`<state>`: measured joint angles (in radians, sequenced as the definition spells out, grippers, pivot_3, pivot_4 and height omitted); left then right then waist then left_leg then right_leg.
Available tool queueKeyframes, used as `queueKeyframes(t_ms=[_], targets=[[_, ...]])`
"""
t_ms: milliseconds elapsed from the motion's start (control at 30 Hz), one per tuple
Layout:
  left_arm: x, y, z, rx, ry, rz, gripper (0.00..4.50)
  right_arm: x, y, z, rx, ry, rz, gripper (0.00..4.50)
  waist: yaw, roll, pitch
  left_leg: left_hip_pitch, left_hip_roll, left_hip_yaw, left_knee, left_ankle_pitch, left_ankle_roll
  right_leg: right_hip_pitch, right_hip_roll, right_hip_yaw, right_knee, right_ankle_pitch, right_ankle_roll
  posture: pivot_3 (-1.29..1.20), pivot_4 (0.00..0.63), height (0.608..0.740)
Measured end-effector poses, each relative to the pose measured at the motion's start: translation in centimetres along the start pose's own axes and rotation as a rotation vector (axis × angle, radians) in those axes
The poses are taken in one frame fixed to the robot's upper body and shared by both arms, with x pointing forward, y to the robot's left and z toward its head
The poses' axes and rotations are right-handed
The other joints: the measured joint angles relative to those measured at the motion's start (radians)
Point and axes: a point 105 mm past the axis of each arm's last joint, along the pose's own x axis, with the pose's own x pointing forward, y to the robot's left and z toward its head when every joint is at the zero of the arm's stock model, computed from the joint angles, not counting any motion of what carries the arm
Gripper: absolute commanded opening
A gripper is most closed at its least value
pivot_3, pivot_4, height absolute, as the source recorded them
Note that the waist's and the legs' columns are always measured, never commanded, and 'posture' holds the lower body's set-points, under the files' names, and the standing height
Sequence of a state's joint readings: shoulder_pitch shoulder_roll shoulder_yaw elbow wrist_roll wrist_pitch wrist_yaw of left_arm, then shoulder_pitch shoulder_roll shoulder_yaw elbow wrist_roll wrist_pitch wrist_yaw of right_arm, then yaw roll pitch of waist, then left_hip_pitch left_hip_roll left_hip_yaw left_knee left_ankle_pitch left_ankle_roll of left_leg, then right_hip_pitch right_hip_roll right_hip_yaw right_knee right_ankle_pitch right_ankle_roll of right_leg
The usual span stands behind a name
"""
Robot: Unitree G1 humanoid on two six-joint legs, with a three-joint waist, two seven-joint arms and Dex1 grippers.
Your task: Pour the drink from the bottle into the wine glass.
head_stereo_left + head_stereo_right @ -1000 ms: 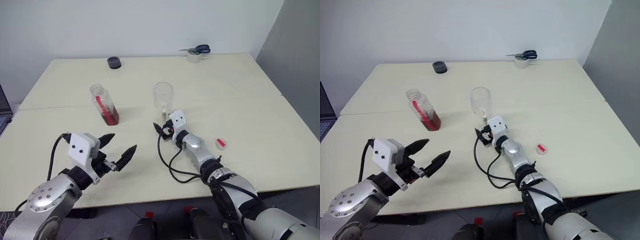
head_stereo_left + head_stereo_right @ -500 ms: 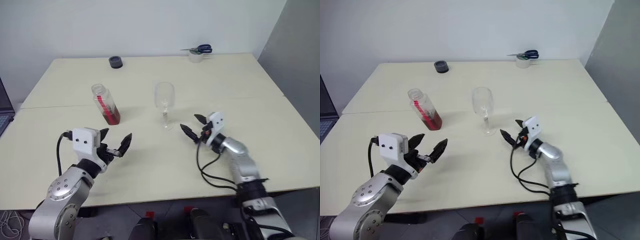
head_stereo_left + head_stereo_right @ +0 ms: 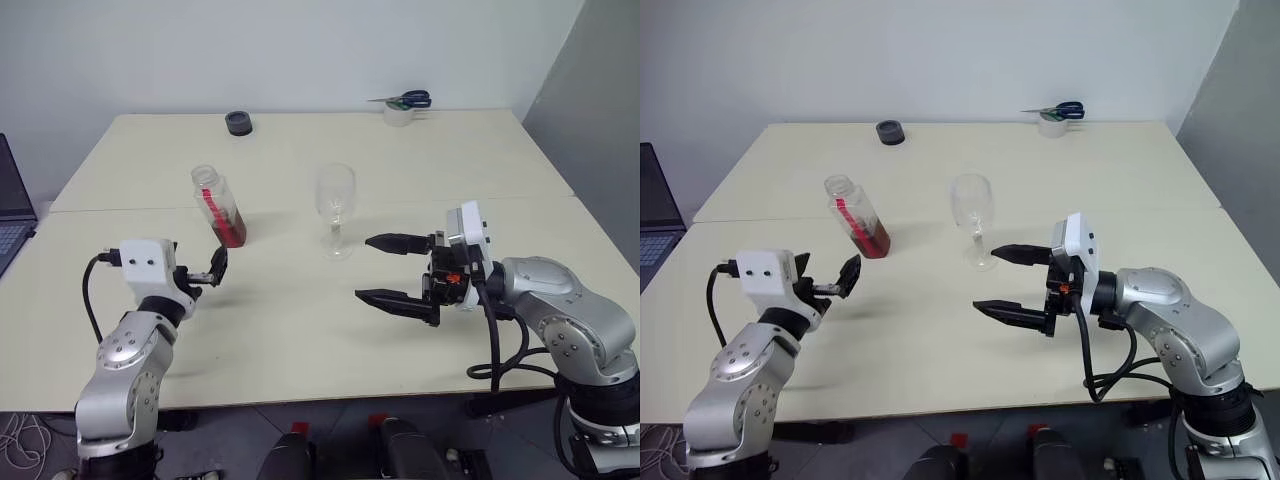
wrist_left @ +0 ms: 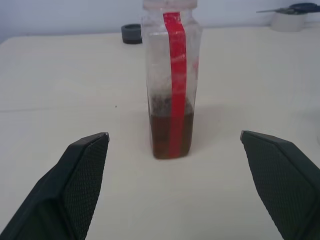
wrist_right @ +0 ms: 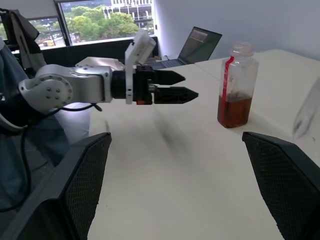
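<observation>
The bottle's neck and top are rounded, so my left gripper will next grab the bottle by the flat facing sides of its body (image 3: 222, 214) (image 4: 171, 92).
The bottle (image 3: 222, 208) stands uncapped on the table, left of centre, with a red label strip (image 4: 174, 75). The reddish-brown drink (image 4: 162, 135) fills its lower third. The empty wine glass (image 3: 334, 205) stands upright to its right. My left gripper (image 3: 212, 270) is open, level and short of the bottle, aimed at it. In the left wrist view the bottle sits between the spread fingers (image 4: 82, 170). My right gripper (image 3: 363, 268) is open with jaws wide, raised above the table. It points left and sits to the front right of the glass, apart from it.
A black round object (image 3: 238, 122) lies at the table's back edge. A tape roll with blue scissors (image 3: 402, 112) sits at the back right. A laptop (image 3: 10, 205) is off the table's left side. Bare tabletop (image 3: 300, 330) lies between my two grippers.
My right gripper drew back from the foot of the glass, rose and swung to point left. My left gripper moved forward toward the bottle and levelled out.
</observation>
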<state>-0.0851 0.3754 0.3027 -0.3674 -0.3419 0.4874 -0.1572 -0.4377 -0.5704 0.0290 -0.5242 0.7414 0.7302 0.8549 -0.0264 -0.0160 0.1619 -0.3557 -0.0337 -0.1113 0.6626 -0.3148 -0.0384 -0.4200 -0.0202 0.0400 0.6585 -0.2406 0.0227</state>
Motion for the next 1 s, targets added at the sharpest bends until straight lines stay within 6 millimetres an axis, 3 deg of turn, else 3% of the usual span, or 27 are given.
queueKeyframes(t_ms=[233, 1000], targets=[[1.5, -0.2, -0.9, 0.008, 0.015, -0.004, 4.50, 0.1, -0.6, 0.6, 0.022, -0.018, -0.064, 4.47, 0.000, 0.000, 0.000, -0.002, 0.000, -0.001, 0.000, 0.001, -0.001, -0.001, 0.000, 0.000, 0.000, 0.000, 0.000, 0.00, 0.150, 0.740], [5.1, -0.3, -1.1, 0.032, -0.006, -0.101, 4.50, -0.5, -1.2, 1.4, 0.028, -0.034, -0.157, 4.47, 0.000, 0.000, 0.000, -0.003, -0.001, -0.002, 0.000, 0.001, -0.001, -0.002, -0.001, -0.001, 0.000, 0.000, 0.000, 0.00, 0.150, 0.740]])
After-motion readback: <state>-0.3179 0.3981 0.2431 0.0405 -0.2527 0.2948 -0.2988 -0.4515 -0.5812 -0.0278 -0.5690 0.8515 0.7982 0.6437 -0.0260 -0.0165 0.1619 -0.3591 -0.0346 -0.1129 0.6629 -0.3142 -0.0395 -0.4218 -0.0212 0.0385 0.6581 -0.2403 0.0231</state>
